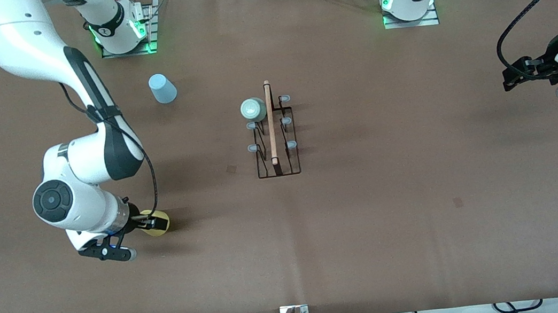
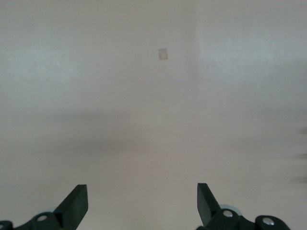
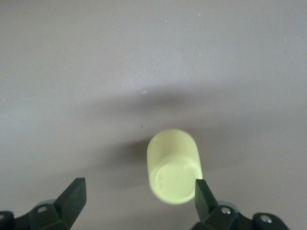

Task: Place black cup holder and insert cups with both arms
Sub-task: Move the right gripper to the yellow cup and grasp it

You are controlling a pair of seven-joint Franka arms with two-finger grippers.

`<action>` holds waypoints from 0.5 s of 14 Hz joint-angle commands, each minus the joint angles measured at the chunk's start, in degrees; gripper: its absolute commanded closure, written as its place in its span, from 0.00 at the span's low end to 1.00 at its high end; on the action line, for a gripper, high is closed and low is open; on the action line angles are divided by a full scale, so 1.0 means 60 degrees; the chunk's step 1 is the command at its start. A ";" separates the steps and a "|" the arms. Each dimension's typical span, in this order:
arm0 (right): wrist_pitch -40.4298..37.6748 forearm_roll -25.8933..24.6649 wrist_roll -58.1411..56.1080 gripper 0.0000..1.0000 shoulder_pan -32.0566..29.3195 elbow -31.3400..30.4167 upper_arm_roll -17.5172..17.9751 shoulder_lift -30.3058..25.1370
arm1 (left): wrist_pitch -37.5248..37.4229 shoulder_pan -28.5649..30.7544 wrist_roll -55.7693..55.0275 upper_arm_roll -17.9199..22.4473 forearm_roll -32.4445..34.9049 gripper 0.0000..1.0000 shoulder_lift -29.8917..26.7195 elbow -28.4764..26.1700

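The yellow cup has to be inserted onto the black cup holder, so the robot's right gripper next needs to grab the yellow cup by its side [image 3: 173,155].
The black cup holder [image 1: 273,131] stands mid-table with its wooden rod handle on top. The mint green cup [image 1: 253,109] sits upside down on one of its prongs on the side toward the right arm's end; the other prongs are bare. The light blue cup [image 1: 163,88] stands upside down on the table near the right arm's base. My right gripper [image 1: 151,224] is open above the yellow cup [image 1: 164,227]. In the right wrist view the yellow cup [image 3: 173,165] lies below the fingers, nearer one fingertip [image 3: 204,194]. My left gripper [image 1: 515,76] is open and empty, waiting over the left arm's end of the table.
The brown table mat [image 1: 396,189] covers the whole table. A small dark mark [image 1: 231,169] lies beside the holder and another dark mark [image 1: 457,202] lies nearer the front camera. The left wrist view shows only bare mat with a pale mark [image 2: 163,54].
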 commanded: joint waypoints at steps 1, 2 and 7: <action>0.0085 -0.0167 -0.0460 0.00 -0.0111 0.0338 0.0105 0.0342 | -0.0148 0.0077 0.0419 -0.0013 -0.0023 0.00 -0.0017 0.0178; 0.0070 -0.0167 -0.0636 0.00 -0.0125 0.0323 0.0105 0.0473 | -0.0148 0.0077 0.0419 -0.0013 -0.0023 0.00 -0.0017 0.0178; -0.0003 -0.0196 -0.1003 0.00 -0.0155 0.0323 0.0104 0.0767 | -0.0163 0.0106 0.0449 0.0016 -0.0023 0.00 -0.0003 0.0178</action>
